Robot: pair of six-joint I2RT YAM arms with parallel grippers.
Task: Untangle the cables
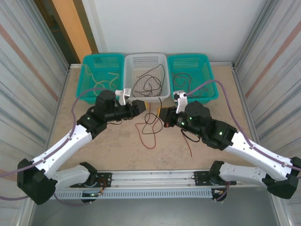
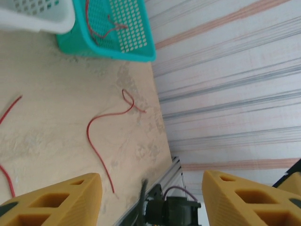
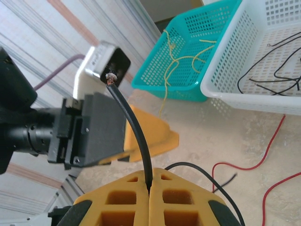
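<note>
My left gripper should next grab the black cable further along its length, away from the bare end that sticks out of my right gripper, so that the right gripper is free to grip the cable again and untangle it.
My right gripper (image 3: 150,182) is shut on a black cable (image 3: 135,129). The cable's bare end stands up in front of the left gripper's body. In the top view both grippers meet at mid-table, the left gripper (image 1: 139,107) facing the right gripper (image 1: 164,117). The left gripper (image 2: 150,190) is open, its yellow fingers (image 2: 51,200) wide apart. A blurred dark strand (image 2: 143,188) stands between them, touching neither. Red cable (image 1: 141,133) and black cable (image 1: 151,117) lie looped together on the table between the arms. More red cable (image 2: 101,136) trails toward the front rail.
Three baskets line the back edge. A teal basket (image 1: 89,82) holds pale yellow cables (image 1: 101,77), a white basket (image 1: 129,75) holds black cables (image 1: 148,84), and a second teal basket (image 1: 210,80) holds red ones. Corrugated walls close in both sides.
</note>
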